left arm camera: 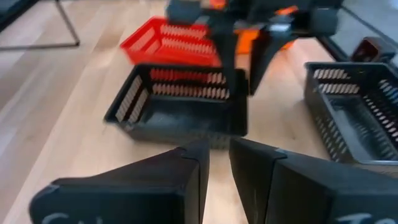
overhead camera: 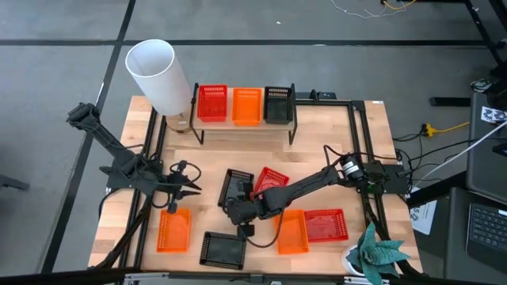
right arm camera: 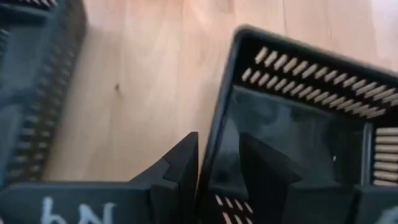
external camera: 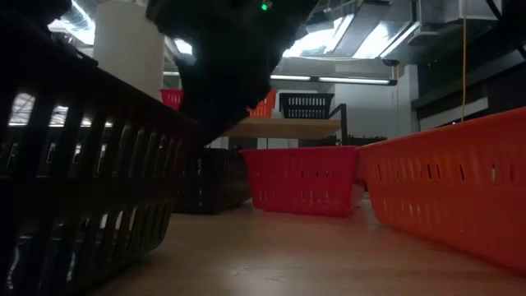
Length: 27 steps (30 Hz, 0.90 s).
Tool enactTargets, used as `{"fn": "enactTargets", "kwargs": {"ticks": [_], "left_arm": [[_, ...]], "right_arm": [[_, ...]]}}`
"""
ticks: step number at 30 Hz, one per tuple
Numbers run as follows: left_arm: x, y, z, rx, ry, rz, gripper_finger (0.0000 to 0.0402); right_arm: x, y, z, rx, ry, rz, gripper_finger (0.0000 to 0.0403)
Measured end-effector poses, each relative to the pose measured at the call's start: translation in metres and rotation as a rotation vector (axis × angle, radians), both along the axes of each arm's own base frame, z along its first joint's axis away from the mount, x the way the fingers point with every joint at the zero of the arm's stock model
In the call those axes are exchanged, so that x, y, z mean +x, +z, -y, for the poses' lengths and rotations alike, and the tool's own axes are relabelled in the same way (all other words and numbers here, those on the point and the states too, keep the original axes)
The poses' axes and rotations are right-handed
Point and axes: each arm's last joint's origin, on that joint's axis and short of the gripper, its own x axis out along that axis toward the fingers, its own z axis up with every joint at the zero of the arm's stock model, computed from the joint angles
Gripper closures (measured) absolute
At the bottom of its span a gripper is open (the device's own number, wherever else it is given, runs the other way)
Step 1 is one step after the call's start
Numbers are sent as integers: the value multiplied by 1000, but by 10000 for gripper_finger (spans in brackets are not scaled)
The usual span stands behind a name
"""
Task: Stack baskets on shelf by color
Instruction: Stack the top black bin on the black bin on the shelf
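Note:
My right gripper is going to grab the black basket in the middle of the table by its end next, so it can stack the black basket on the shelf by color.
The shelf stands at the far edge with a red, an orange and a black basket on its top board. A black basket rests on its base mid-table, with a red basket beside it. My right gripper points down at this black basket's near end. In the right wrist view its fingers stand open on either side of the end wall, one inside and one outside. My left gripper hovers empty left of that basket, its fingers a narrow gap apart.
Near the front edge lie an orange basket, a black basket, another orange basket and a red basket. A tall white cylinder stands at the far left, and a green plant at the near right corner.

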Motion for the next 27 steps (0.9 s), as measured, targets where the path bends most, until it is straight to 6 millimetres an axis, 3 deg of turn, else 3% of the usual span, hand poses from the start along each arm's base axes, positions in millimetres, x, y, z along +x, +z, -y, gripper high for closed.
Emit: {"fn": "enactTargets", "kwargs": {"ticks": [7, 14, 18, 22, 27], "left_arm": [[-1, -9, 0, 25, -37, 22, 358], [-5, -36, -4, -25, -26, 51, 360], [-8, -47, -7, -45, -27, 97, 360], [-6, -42, -8, 12, -34, 158, 360], [0, -34, -15, 81, 8, 235, 360]], "right_arm": [[3, -6, 5, 8, -39, 1, 295], [2, -10, 7, 14, -71, -31, 390], [1, -8, 5, 7, -53, -26, 397], [2, 11, -1, 3, 3, 14, 399], [3, 54, -13, -4, 97, 39, 400]]}}
